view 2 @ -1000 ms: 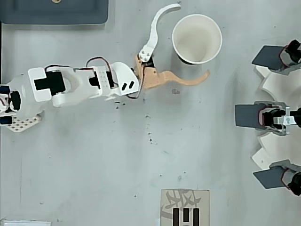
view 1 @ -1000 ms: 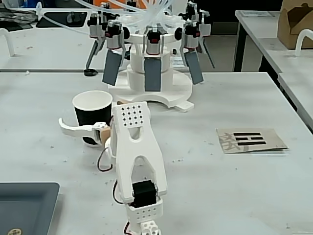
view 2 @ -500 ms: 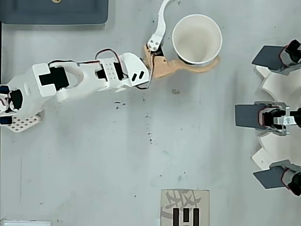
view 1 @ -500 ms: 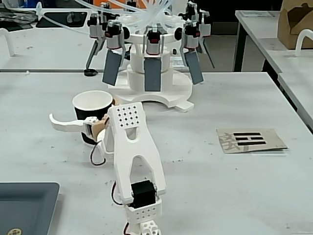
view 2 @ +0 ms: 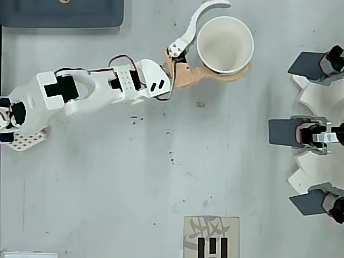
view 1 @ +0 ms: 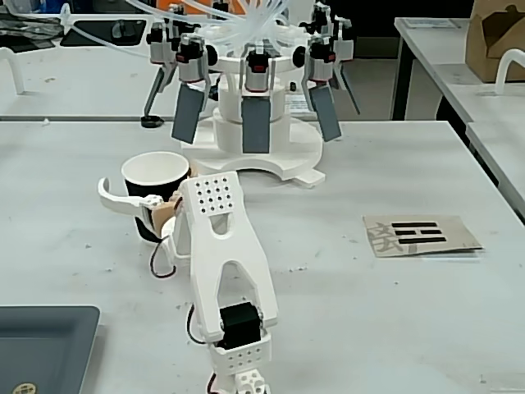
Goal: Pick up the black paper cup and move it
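My gripper is to pick up and move the cup, so next it will grab the cup by its black side (view 1: 162, 191), below its white rim (view 1: 152, 183).
The black paper cup (view 1: 135, 191) stands upright on the table, its white inside (view 2: 224, 44) plain from above. My gripper (view 2: 238, 36) reaches round it with the jaws spread. The tan finger (view 2: 215, 74) lies along the cup's lower side in the overhead view, under its rim. The curved white finger (view 2: 194, 21) arcs round the opposite side, close to the rim, with a thin gap at its tip. In the fixed view the gripper (view 1: 148, 180) sits at the cup's right and front, and the white finger (view 1: 121, 205) crosses the black wall. The cup rests on the table.
A white stand with several grey paddles (view 1: 256, 123) rises just behind the cup and fills the right edge of the overhead view (view 2: 301, 131). A dark tray (view 1: 41, 345) sits at the front left. A card with black marks (view 1: 420, 235) lies to the right.
The arm swung toward the cup, bringing the tan finger against its side. The white finger first spread wide, then curled in close around the cup.
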`<state>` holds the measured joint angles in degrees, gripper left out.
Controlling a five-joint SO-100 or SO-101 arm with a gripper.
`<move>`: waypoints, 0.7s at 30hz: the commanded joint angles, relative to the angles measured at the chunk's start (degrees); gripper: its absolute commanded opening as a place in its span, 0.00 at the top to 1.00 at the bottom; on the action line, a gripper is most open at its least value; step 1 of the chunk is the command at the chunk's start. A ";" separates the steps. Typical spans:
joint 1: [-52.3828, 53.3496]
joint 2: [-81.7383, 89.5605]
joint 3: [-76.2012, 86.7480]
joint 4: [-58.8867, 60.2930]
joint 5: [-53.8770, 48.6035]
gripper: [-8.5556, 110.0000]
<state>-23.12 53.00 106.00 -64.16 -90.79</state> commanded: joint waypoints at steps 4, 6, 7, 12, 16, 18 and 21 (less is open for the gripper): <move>-0.44 0.35 -2.37 0.09 0.35 0.71; -0.44 0.26 -2.29 0.09 0.35 0.73; -0.44 0.18 -2.29 0.09 0.35 0.74; -0.44 0.18 -2.29 0.09 0.53 0.77; -0.44 0.18 -2.29 0.09 0.53 0.80; -0.44 0.18 -2.29 0.18 0.53 0.81; -0.44 0.35 -2.29 0.35 0.62 0.84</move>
<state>-23.12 51.86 106.00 -64.07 -90.70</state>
